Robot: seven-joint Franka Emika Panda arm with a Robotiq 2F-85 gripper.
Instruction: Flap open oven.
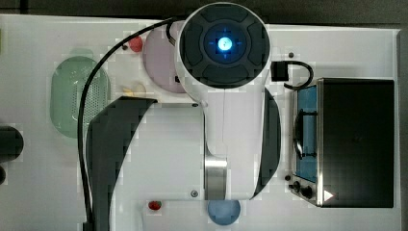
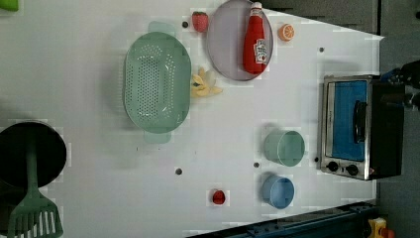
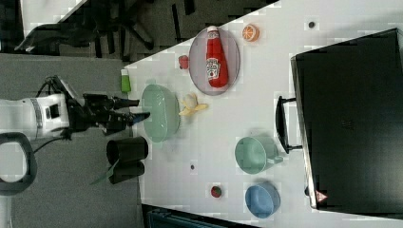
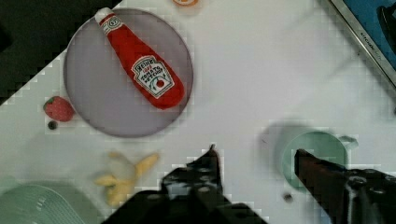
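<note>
The robot's gripper should next put its closed fingers behind the dark bar handle point(image 2: 357, 121), so that it can flap the oven open by its blue glass door point(image 2: 349, 119).
The oven point(image 1: 356, 139) stands at the top view's right, a black-topped box with a silver front. Its blue glass door point(image 2: 349, 119) is closed flat against the front, and the dark bar handle point(image 3: 280, 124) stands off it. My gripper point(image 3: 141, 108) hangs high in the air at the right view's left, far from the oven. In the wrist view the gripper point(image 4: 256, 154) is open with nothing between its two black fingers point(image 4: 210, 163). A corner of the oven point(image 4: 369, 32) shows at the edge of the wrist view. The arm's white body point(image 1: 226, 120) covers the table's middle in the top view.
A ketchup bottle point(image 2: 256, 39) lies on a purple plate point(image 2: 225, 44). Nearby are a green colander point(image 2: 157, 82), a banana point(image 2: 204, 85), a strawberry point(image 2: 199, 21) and an orange slice point(image 2: 286, 32). A green mug point(image 2: 284, 147) and blue cup point(image 2: 278, 191) stand before the oven.
</note>
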